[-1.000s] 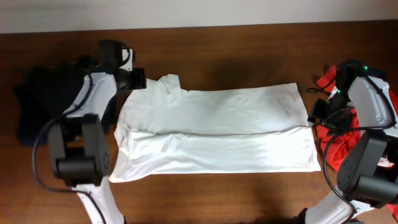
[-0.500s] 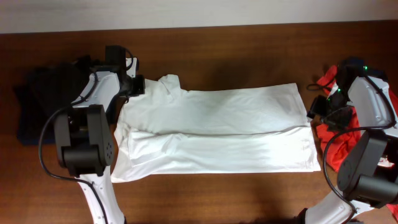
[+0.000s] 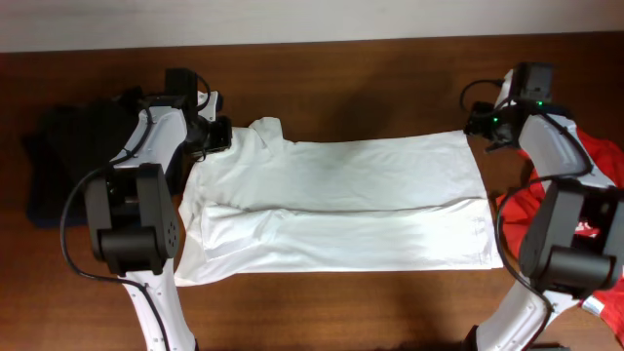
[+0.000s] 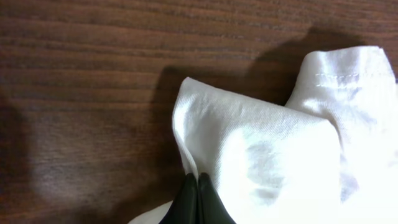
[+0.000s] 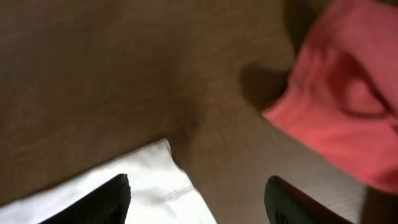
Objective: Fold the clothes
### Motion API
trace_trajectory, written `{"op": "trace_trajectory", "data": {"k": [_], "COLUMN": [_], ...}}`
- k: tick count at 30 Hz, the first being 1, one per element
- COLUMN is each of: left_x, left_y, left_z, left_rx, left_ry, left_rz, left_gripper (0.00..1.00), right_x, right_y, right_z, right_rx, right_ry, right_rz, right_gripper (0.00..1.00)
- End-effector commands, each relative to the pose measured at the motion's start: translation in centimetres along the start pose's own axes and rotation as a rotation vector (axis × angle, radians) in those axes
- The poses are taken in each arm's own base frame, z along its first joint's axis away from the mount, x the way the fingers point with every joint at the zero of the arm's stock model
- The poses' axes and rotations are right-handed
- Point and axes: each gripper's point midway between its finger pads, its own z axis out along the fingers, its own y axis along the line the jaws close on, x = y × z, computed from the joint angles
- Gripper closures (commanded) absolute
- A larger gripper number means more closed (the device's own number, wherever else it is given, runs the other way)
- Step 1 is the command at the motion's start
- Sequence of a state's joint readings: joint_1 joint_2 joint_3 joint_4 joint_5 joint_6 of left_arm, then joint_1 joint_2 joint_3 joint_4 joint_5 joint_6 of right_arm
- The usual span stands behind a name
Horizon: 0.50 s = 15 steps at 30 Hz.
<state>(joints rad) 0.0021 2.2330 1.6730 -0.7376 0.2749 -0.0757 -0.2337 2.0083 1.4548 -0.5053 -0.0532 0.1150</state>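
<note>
My right gripper will pinch the white T-shirt's far corner (image 3: 463,136) (image 5: 164,148) nearest the red T-shirt next. Then I can fold the far edge of the white T-shirt over evenly.
A white T-shirt (image 3: 331,200), folded lengthwise, lies across the middle of the wooden table (image 3: 370,73). My left gripper (image 3: 218,137) is at its far left corner, shut on a pinch of the white cloth (image 4: 249,149); in the left wrist view the fingertips (image 4: 198,186) press together on the cloth's edge. At the shirt's far right corner my right gripper (image 3: 479,125) hovers open. The right wrist view has that corner (image 5: 155,183) beside the left finger (image 5: 112,199), with bare wood between the jaws.
A red T-shirt (image 3: 575,200) lies bunched at the right edge, close to the right arm, and fills the upper right of the right wrist view (image 5: 348,87). Dark clothes (image 3: 58,161) are piled at the far left, beside the left arm.
The left gripper has shut on the shirt's far left corner. The right arm has swung from beside the red shirt up to the white shirt's far right corner, its jaws opening wider.
</note>
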Motion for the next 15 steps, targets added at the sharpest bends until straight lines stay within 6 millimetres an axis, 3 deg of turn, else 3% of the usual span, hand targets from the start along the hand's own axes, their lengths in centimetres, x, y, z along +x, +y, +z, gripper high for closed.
{"op": "trace_trajectory", "data": {"k": [1, 4, 8, 11, 15], "left_x": [-1.0, -0.9, -0.9, -0.8, -0.5], "left_y": [-0.6, -0.6, -0.6, -0.6, -0.6], "left_z": [-1.2, -1.2, -1.2, -1.2, -1.2], "left_rx": [0.020, 0.019, 0.019, 0.019, 0.018], "left_ry": [-0.033, -0.030, -0.029, -0.026, -0.015], "left_rz": [-0.007, -0.007, -0.007, -0.008, -0.011], "left_gripper": [1.00, 1.00, 1.00, 1.00, 1.00], "right_x": [0.5, 1.5, 2.5, 2.6, 2.6], "right_y": [1.2, 1.9, 3.2, 3.6, 3.4], "right_z": [2.4, 4.6, 6.0, 6.0, 6.0], "right_rx": [-0.050, -0.062, -0.088, -0.091, -0.087], "right_ry": [0.015, 0.037, 0.062, 0.064, 0.064], "right_rz": [-0.024, -0.036, -0.054, -0.061, -0.056], "right_gripper": [0.28, 0.29, 0.38, 0.50, 0.79]}}
